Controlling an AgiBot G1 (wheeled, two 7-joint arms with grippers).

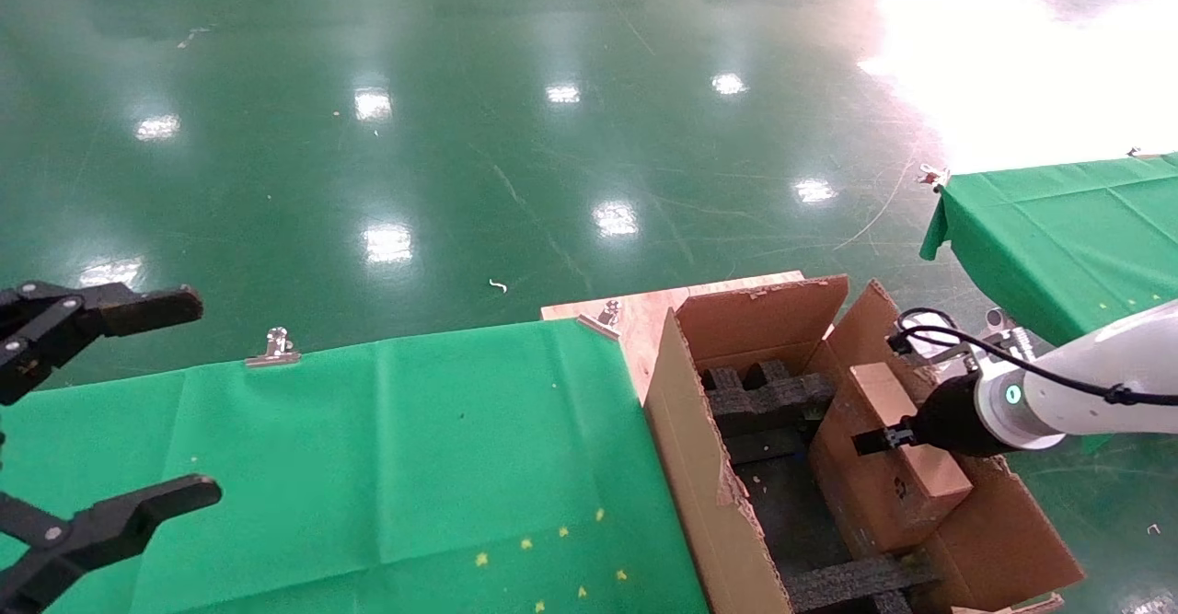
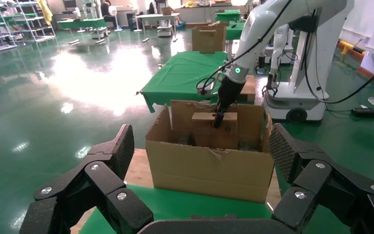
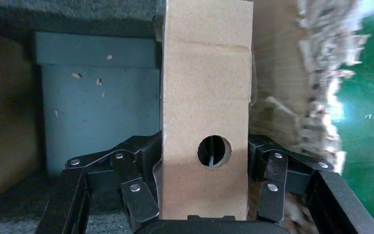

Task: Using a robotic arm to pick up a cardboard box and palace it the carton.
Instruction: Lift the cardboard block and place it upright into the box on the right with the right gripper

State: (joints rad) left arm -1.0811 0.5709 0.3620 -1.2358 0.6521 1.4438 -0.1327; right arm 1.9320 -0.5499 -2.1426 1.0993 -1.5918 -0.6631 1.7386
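My right gripper should keep holding the cardboard box until the box is lower: the box stands tall above the black foam inserts.
The white robotic arm (image 1: 1086,384) reaches in from the right, and its black right gripper (image 1: 883,437) is shut on the top edge of the small cardboard box (image 1: 897,467). The box hangs on edge from the gripper, partly inside the carton (image 1: 699,467), along its right wall, beside black foam inserts (image 1: 764,398). In the right wrist view the fingers (image 3: 141,165) press both faces of the cardboard box (image 3: 204,97), just beside its round hole (image 3: 214,151). My all-black left gripper (image 1: 207,396) hangs open over the left of the green table, well away. From there it faces the carton (image 2: 209,168).
A green-cloth table (image 1: 368,467) with a metal clip (image 1: 274,347) lies left of the carton. A wooden board (image 1: 635,310) sits under the carton's far corner. A second green table (image 1: 1058,227) stands at the right. Ragged carton flaps (image 1: 994,522) spread outward.
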